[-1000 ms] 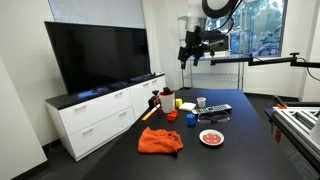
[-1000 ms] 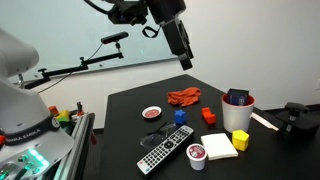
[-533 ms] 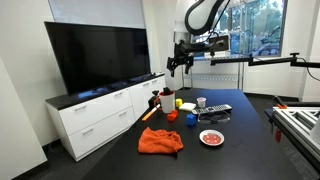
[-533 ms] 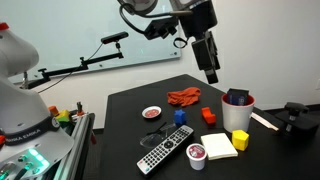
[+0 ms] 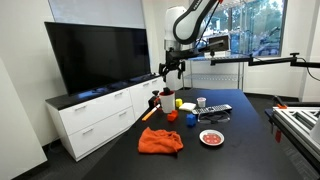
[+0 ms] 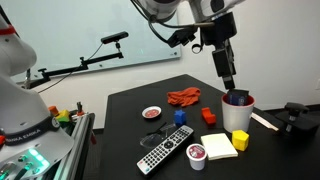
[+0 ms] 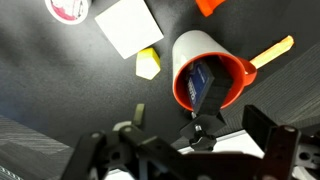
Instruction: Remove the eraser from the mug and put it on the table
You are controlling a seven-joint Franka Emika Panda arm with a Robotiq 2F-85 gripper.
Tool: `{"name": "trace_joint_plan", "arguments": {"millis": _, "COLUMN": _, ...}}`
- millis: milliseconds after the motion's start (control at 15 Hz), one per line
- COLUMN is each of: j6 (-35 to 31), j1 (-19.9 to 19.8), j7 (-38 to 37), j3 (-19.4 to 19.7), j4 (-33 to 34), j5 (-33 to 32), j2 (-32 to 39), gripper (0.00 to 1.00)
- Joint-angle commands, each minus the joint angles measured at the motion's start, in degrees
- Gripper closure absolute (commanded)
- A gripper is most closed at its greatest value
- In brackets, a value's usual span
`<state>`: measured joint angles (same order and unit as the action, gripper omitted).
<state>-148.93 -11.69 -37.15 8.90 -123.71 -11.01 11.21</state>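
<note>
My gripper needs the eraser's lower end free to stand on the tabletop, so it should grab the eraser's exposed top end above the mug's rim.
The pale mug [image 7: 196, 52] has a red inside and stands on the black table [image 7: 60, 80]. The slim black eraser [image 7: 216, 86] stands in it, leaning on the rim. In both exterior views the mug [image 6: 238, 116] [image 5: 166, 100] is near a table edge, with the eraser top [image 6: 238, 98] showing. My gripper [image 7: 232, 120] is open and empty. It hangs just above the mug [image 6: 229, 82] [image 5: 171, 72] and touches nothing.
A yellow block [image 6: 240, 139], a white pad [image 6: 219, 145], a small cup [image 6: 197, 155] and a remote [image 6: 160, 155] lie near the mug. A wooden stick [image 7: 272, 52] lies right beside the mug, and an orange cloth [image 6: 184, 97] and a small white dish with a red centre [image 6: 152, 113] are further off. A TV on a white cabinet [image 5: 100, 115] stands beside the table.
My gripper has swung across and come down from high over the table to just above the mug. The objects on the table have not moved.
</note>
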Motion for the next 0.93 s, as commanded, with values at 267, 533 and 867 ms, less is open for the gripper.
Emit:
{"name": "trace_joint_plan", "arguments": {"millis": 267, "j6": -1.79, "j1": 3.52, "j7": -0.37, "j3": 3.35, "j4": 6.49, "j5": 4.37, "j2": 6.97, "gripper": 0.0}}
{"name": "trace_joint_plan", "arguments": {"millis": 533, "j6": -1.23, "j1": 4.36, "j7": 0.05, "j3": 3.55, "j4": 8.8, "j5": 6.89, "j2": 9.14, "gripper": 0.0}}
{"name": "trace_joint_plan", "arguments": {"millis": 867, "j6": -1.46, "j1": 5.82, "j7": 0.08, "j3": 3.57, "j4": 9.47, "j5": 8.14, "j2": 10.99, "gripper": 0.0}}
